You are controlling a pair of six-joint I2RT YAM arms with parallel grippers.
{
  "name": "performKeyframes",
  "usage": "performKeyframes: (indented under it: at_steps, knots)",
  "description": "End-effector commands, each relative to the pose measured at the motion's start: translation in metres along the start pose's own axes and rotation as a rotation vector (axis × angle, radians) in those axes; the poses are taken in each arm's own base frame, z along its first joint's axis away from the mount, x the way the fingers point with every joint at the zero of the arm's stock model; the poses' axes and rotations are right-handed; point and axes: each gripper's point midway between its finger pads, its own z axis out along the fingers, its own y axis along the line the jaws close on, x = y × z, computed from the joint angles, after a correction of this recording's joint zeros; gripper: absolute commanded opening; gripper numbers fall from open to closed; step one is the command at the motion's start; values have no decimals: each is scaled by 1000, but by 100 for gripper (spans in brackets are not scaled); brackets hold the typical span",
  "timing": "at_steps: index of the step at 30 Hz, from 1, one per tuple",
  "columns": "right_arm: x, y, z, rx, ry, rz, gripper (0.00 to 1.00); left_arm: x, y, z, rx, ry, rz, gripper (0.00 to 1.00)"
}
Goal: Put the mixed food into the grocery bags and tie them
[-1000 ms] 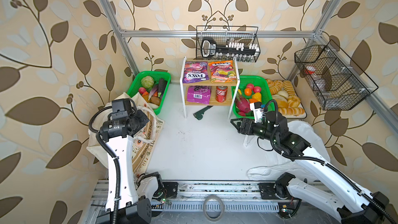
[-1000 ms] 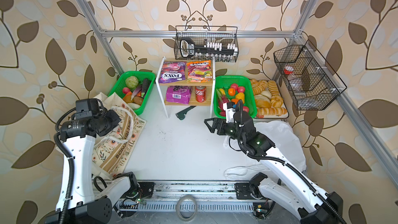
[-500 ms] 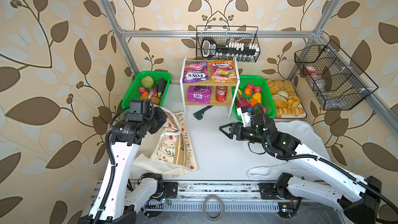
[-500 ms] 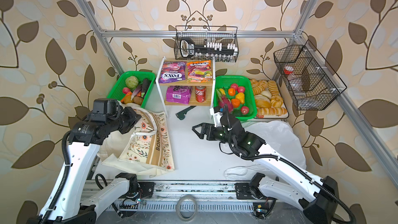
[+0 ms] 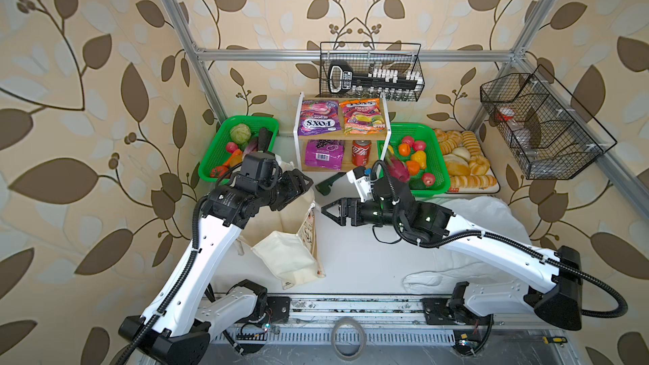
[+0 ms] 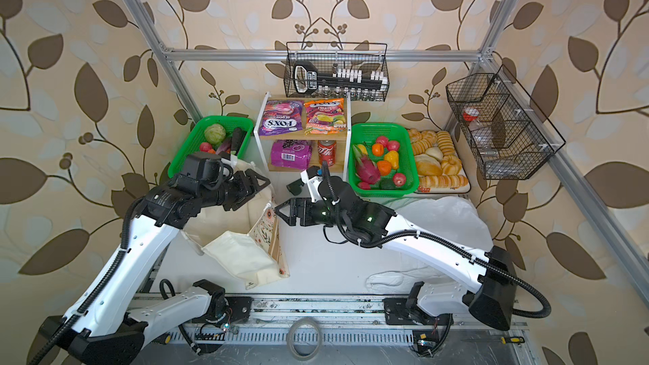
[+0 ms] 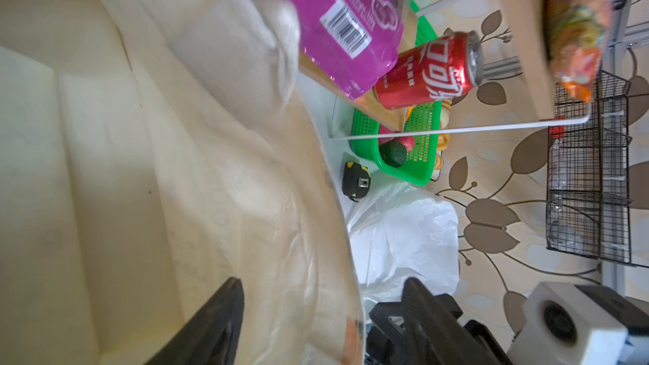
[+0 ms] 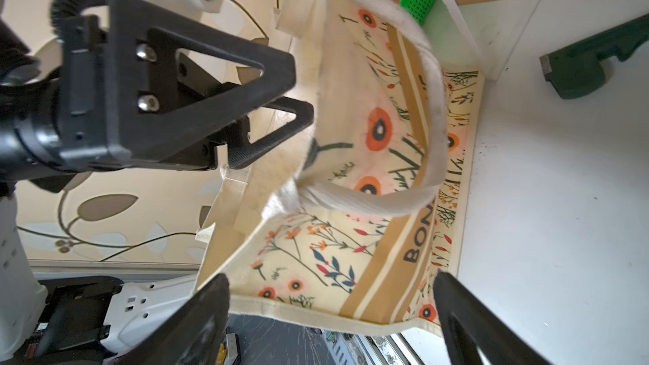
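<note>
The cream floral tote needs to be spread open for food, so my right gripper should next grab it by the top rim (image 5: 306,218) of its printed side to open the tote's opening (image 5: 282,221) wide.
The cream floral tote (image 5: 284,258) (image 6: 242,258), one of the grocery bags, sits slumped with its mouth open at the table's middle left. My left gripper (image 5: 305,186) (image 6: 261,184) hangs open over its far rim; in the left wrist view the tote's wall (image 7: 140,170) runs loose between the spread jaws (image 7: 323,286). My right gripper (image 5: 328,212) (image 8: 332,282) is open and empty just right of the tote (image 8: 351,240). The white plastic bag (image 5: 488,215) lies flat under the right arm. The soda can (image 5: 360,152), grape packet (image 5: 323,154) and Fox's Fruits packet (image 5: 362,116) rest on the shelf. The dragon fruit (image 6: 365,166), orange (image 5: 404,149) and pear (image 5: 419,159) lie in the right green basket.
A green basket (image 5: 214,170) of vegetables stands behind the left arm. A bread tray (image 5: 467,166) sits at the back right. A dark green tool (image 5: 328,184) lies on the table in front of the shelf rack (image 5: 298,135). Wire baskets (image 5: 541,124) hang on the walls.
The left gripper carried the tote from the left edge toward the middle, then opened and let it go. The right gripper moved left toward the tote, staying open.
</note>
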Motion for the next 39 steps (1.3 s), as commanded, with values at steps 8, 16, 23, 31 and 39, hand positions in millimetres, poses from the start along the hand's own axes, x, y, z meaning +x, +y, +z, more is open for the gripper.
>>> performKeyframes:
  at_steps: [8, 16, 23, 31, 39]
  knots:
    - [-30, 1, 58, 160, 31, -31, 89, -50, 30, -109, -286, -407, 212, 93]
    - [-22, -35, 98, 351, 120, -107, 65, -54, 106, -163, -690, -592, 213, 99]
    - [-10, -35, 77, 339, 170, -166, 18, -45, 128, -147, -792, -517, 197, 99]
    - [15, -20, 5, 217, 198, -164, 0, -31, 120, -161, -675, -521, 146, 99]
    - [4, -93, -69, 354, -54, 93, 0, 12, 62, -92, -258, -183, 184, 99]
